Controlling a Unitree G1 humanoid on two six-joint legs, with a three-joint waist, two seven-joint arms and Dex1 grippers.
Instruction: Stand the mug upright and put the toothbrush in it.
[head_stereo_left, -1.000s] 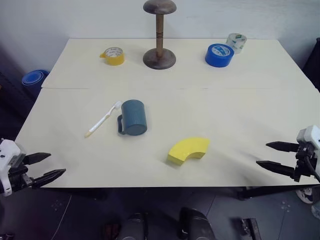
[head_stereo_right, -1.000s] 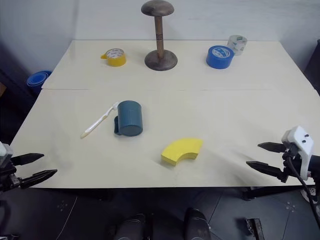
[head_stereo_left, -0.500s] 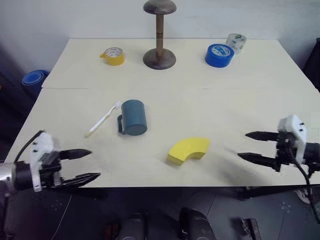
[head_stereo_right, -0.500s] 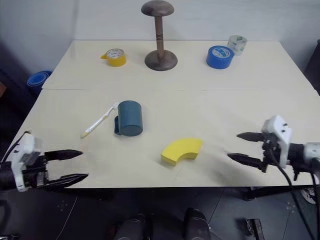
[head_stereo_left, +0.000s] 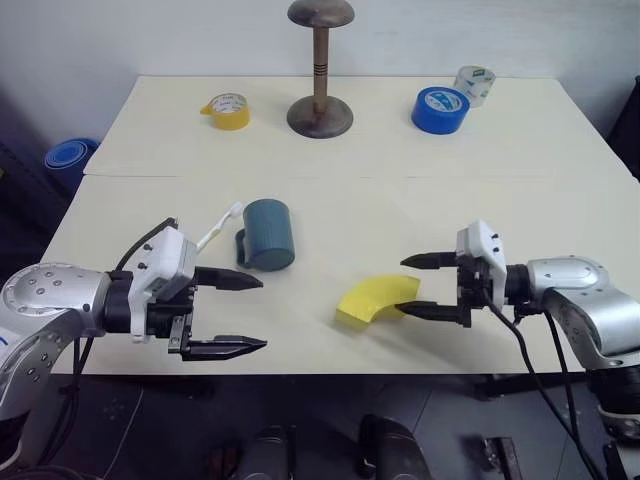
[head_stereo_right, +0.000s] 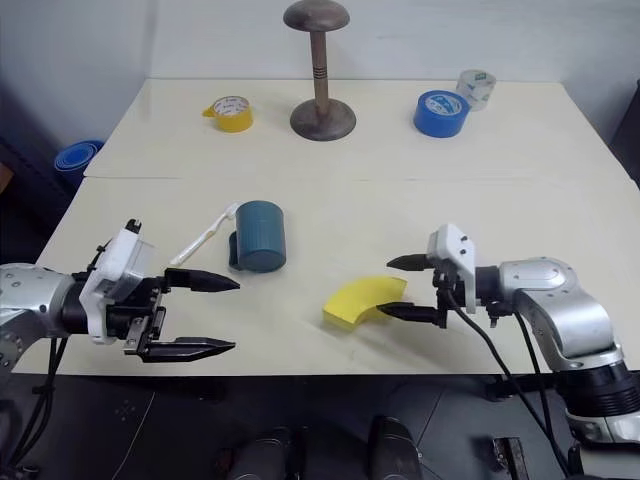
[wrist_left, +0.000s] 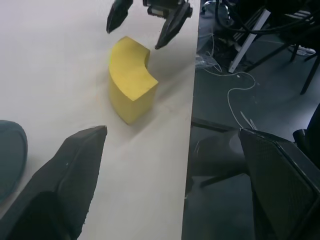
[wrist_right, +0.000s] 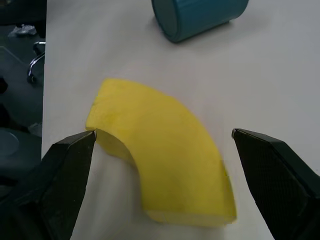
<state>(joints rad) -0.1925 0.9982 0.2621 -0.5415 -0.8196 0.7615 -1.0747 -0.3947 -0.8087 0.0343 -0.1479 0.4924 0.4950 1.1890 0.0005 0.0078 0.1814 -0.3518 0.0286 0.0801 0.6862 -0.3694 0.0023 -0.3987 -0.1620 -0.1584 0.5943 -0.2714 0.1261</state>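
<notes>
Next, my left gripper grabs the mug by its thin handle (head_stereo_left: 241, 247) to stand the mug upright for the toothbrush (head_stereo_left: 217, 229).
The dark teal mug (head_stereo_left: 268, 234) lies on its side mid-table, its handle turned to the left. The white toothbrush (head_stereo_left: 217, 229) lies flat just left of it, its near end hidden behind my left arm. My left gripper (head_stereo_left: 264, 313) is open and empty over the front of the table, just in front of the mug and pointing right. My right gripper (head_stereo_left: 400, 286) is open and empty too. It points left, with its fingertips around the right end of a yellow curved block (head_stereo_left: 377, 298). The right wrist view shows the mug (wrist_right: 200, 15) beyond that block (wrist_right: 160, 165).
At the back of the table stand a wooden stand (head_stereo_left: 320, 60), a yellow tape roll (head_stereo_left: 226, 111), a blue tape roll (head_stereo_left: 439, 109) and a clear tape roll (head_stereo_left: 473, 84). A blue object (head_stereo_left: 65, 155) lies on the floor at the left. The table's front edge (head_stereo_left: 330, 372) runs just below both grippers.
Both grippers have swung inward from the table's sides. The left has come right and up to just in front of the mug, and the right has come left to the yellow block. Both stayed open.
</notes>
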